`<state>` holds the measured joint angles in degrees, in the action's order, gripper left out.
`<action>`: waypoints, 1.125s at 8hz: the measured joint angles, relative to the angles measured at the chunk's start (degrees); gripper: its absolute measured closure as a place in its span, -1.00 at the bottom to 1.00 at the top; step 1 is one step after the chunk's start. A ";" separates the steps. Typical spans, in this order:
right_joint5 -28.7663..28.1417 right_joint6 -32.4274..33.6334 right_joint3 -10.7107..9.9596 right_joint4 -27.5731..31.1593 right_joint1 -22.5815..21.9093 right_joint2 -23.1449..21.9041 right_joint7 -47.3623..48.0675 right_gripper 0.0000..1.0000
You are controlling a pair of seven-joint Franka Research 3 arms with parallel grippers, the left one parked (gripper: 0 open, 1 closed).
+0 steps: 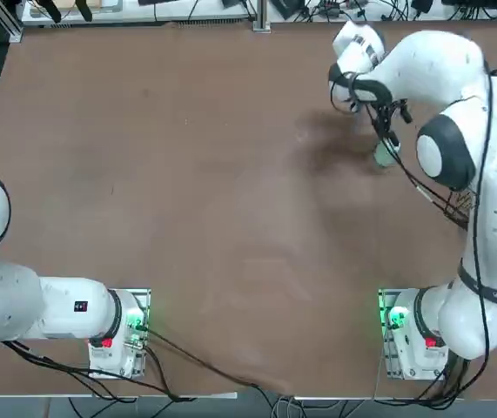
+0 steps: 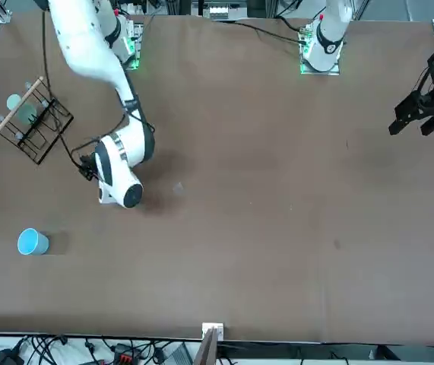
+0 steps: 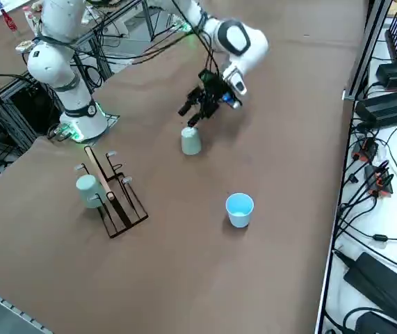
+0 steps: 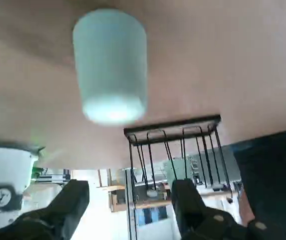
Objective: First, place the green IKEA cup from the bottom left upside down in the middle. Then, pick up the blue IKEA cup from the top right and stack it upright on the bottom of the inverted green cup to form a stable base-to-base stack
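I need to stack the blue IKEA cup upright on the green cup's bottom, so next I need to grab the blue cup by its rim point(image 2: 29, 230) with my right gripper.
The green IKEA cup point(image 3: 191, 141) stands upside down on the brown table, rim down, in the right half. It also shows in the top view as the green cup point(image 1: 386, 155), beside the right arm's wrist. My right gripper point(image 3: 190, 117) hovers just above the cup and is open, with nothing between its fingers. In the wrist view the green cup point(image 4: 111, 65) lies ahead of the gripper point(image 4: 130, 192), apart from both fingers point(image 4: 70, 202). The blue IKEA cup point(image 3: 239, 209) stands upright, mouth up, near the far right corner; the front view shows the blue cup point(image 2: 32, 242) too.
A black wire rack point(image 3: 118, 202) holding a pale cup point(image 3: 88, 191) stands towards the table's right edge, near the green cup. Cables and power strips point(image 3: 386, 104) lie beyond the far edge.
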<state>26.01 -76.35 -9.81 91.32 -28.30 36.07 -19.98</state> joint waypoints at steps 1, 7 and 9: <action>-0.01 0.21 -0.09 -0.11 0.24 -3.91 -0.02 -1.00; -8.60 -9.01 -0.61 -11.13 12.38 -10.53 -0.09 -1.00; -15.26 -17.01 -0.69 -11.28 19.99 -8.97 -1.17 -1.00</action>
<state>10.74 -93.36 -10.50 80.04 -8.31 27.10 -21.15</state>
